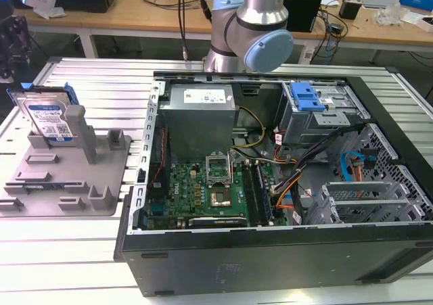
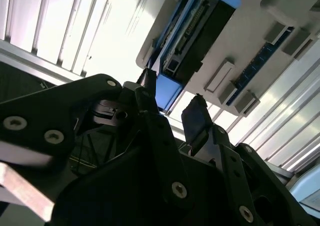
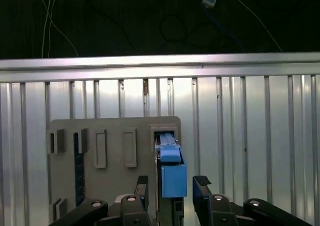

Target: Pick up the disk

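Note:
My gripper's fingers stop above the disk's top edge and would miss the disk if closed now, so my gripper lowers first, then closes on it.
The disk [image 1: 46, 115] stands upright on its edge in the grey fixture [image 1: 67, 176] at the exterior view's left, its white-and-blue label facing the camera. In the first wrist view the disk [image 3: 172, 168] shows edge-on with a blue rail on top, slotted into the fixture [image 3: 110, 136]. My gripper [image 3: 172, 186] is open, one dark finger on each side of the disk's edge and a gap on both sides. The second wrist view shows the same: the gripper [image 2: 171, 103] is open near the blue rail end of the disk [image 2: 192, 35].
An open computer case [image 1: 270, 251] with motherboard, power supply and a blue drive-bay bracket [image 1: 308, 99] lies to the exterior view's right of the fixture. Both rest on a ribbed aluminium table [image 1: 61, 257]. The arm's body [image 1: 257, 21] rises behind the case.

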Robot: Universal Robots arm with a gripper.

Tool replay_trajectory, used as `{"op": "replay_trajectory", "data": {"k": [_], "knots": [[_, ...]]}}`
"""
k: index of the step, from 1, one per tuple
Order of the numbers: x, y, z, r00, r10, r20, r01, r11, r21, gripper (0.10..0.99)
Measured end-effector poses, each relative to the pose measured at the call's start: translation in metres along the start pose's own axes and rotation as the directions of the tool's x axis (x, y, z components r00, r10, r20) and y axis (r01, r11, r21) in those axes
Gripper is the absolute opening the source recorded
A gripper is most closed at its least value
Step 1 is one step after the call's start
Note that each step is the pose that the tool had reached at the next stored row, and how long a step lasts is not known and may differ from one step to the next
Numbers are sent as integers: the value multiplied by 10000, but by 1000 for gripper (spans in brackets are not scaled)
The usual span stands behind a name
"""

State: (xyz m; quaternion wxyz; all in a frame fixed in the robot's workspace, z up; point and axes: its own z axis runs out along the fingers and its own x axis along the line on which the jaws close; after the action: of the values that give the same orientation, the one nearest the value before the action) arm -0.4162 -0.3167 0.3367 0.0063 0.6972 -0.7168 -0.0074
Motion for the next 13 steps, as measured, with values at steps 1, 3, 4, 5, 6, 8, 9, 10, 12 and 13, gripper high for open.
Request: {"op": "replay_trajectory", "data": {"k": [1,3,4,5,6,8,9,10,12,13], "knots": [[0,-1,14,10000,4,0,-4,10000,0,482],[0,-3,42,10000,8,0,-8,10000,-1,482],[0,-4,54,10000,10,0,-10,10000,0,482],[0,-5,74,10000,12,0,-12,10000,-1,482],[0,-5,92,10000,12,0,-12,10000,-1,482],[-5,-6,128,10000,11,-1,-11,10000,-1,482],[-8,-6,138,10000,12,-2,-12,10000,-2,482],[-15,-5,154,10000,13,-2,-13,10000,-2,482],[-35,-2,183,10000,13,-10,-13,10000,-1,482],[-42,1,196,10000,12,-17,-12,10000,1,482]]}}
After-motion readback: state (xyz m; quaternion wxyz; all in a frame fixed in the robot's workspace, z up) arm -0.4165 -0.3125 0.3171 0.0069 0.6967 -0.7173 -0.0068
